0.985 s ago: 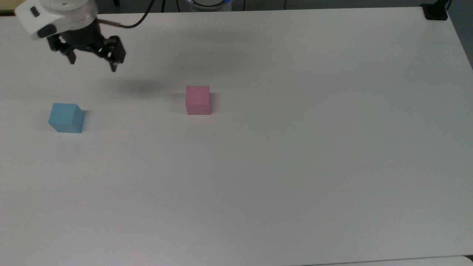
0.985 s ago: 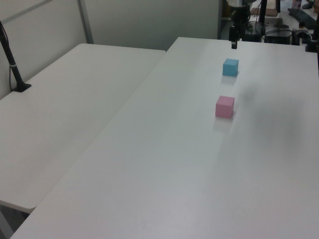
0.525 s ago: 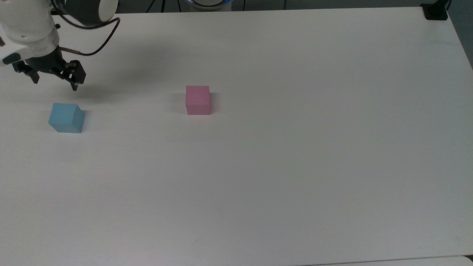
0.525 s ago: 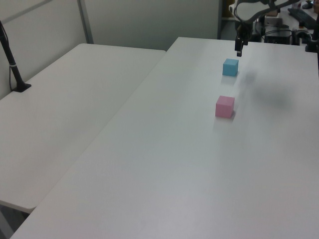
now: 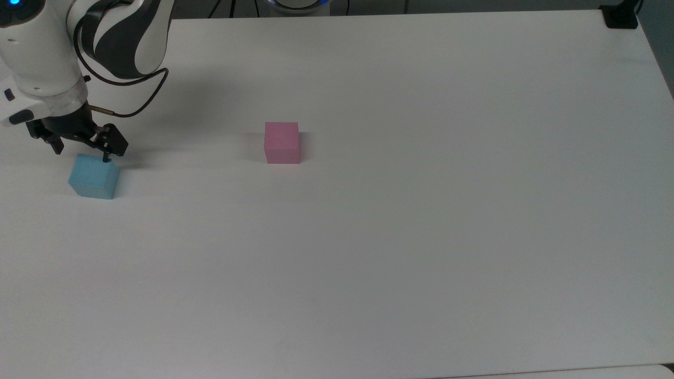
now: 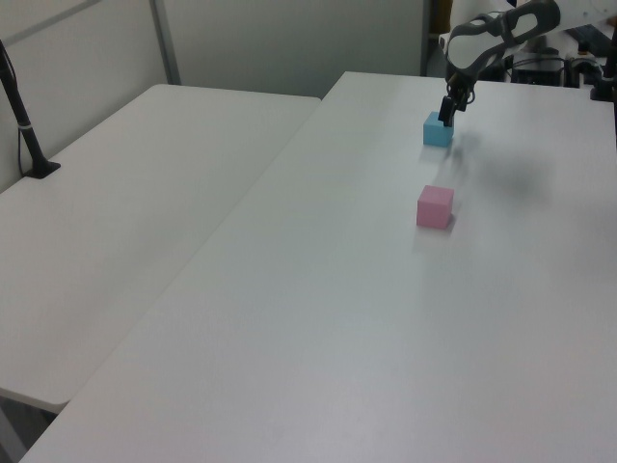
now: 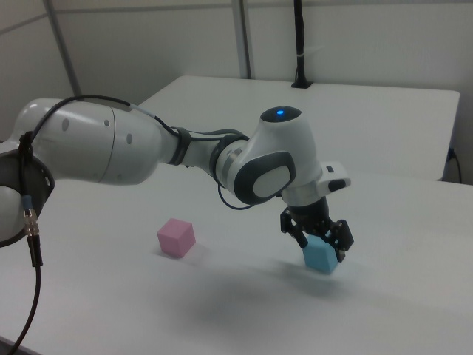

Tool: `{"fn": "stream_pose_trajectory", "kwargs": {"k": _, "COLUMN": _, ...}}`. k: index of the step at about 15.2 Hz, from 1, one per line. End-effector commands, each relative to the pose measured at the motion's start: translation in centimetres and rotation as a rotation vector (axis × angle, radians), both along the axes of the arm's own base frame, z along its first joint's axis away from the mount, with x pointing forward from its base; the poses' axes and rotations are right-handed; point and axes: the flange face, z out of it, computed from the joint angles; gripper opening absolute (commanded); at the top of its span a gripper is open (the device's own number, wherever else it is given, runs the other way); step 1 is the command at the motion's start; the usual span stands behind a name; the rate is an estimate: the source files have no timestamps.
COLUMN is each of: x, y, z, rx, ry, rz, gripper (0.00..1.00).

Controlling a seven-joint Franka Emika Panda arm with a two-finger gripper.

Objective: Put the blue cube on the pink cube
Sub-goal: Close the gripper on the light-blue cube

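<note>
My gripper grabs the blue cube [image 6: 436, 131] by its sides next, to set it on the pink cube [image 6: 435, 207].
The light blue cube [image 5: 92, 179] sits on the white table [image 5: 400, 237] near the top view's left edge. My gripper [image 5: 82, 153] is open and low over it, one finger on each side of the cube's upper part; the finger on the top view's right touches the cube's top corner. In the right view the gripper [image 7: 320, 245] straddles the blue cube [image 7: 322, 257]. The left view shows the gripper [image 6: 446, 116] right above the blue cube [image 6: 436, 131]. The pink cube [image 5: 282, 142] [image 6: 435, 206] [image 7: 176, 237] stands alone on the table, apart from the blue one.
A black mount [image 5: 621, 16] sits on the table's corner at the top view's upper right. In the left view a second white table [image 6: 125, 203] adjoins this one, with a black pole [image 6: 23, 123] clamped at its edge. The arm's cable [image 5: 131, 108] loops beside the wrist.
The gripper has come down from high over the table, toward the top view's left, onto the blue cube. The blue cube has shifted slightly. The pink cube has not moved.
</note>
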Motion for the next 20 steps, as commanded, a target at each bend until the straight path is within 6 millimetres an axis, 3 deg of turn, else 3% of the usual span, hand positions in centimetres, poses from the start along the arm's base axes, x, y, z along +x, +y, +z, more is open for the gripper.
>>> {"fn": "stream_pose_trajectory", "kwargs": {"k": 1, "x": 0.5, "y": 1.0, "z": 1.0, "rx": 0.014, "ry": -0.026, "rz": 0.023, "gripper": 1.0}}
{"fn": "stream_pose_trajectory", "kwargs": {"k": 7, "x": -0.4, "y": 1.4, "z": 3.5, "rx": 0.055, "ry": 0.006, "rz": 0.051, "gripper": 1.0}}
{"fn": "stream_pose_trajectory", "kwargs": {"k": 10, "x": -0.3, "y": 1.4, "z": 3.3, "rx": 0.075, "ry": -0.004, "rz": 0.046, "gripper": 1.0}}
{"fn": "stream_pose_trajectory", "kwargs": {"k": 17, "x": 0.9, "y": 0.9, "z": -1.8, "rx": 0.02, "ry": -0.014, "rz": 0.05, "gripper": 1.0}}
{"fn": "stream_pose_trajectory", "kwargs": {"k": 20, "x": 1.6, "y": 0.9, "z": -3.0, "rx": 0.004, "ry": -0.069, "rz": 0.026, "gripper": 1.0}}
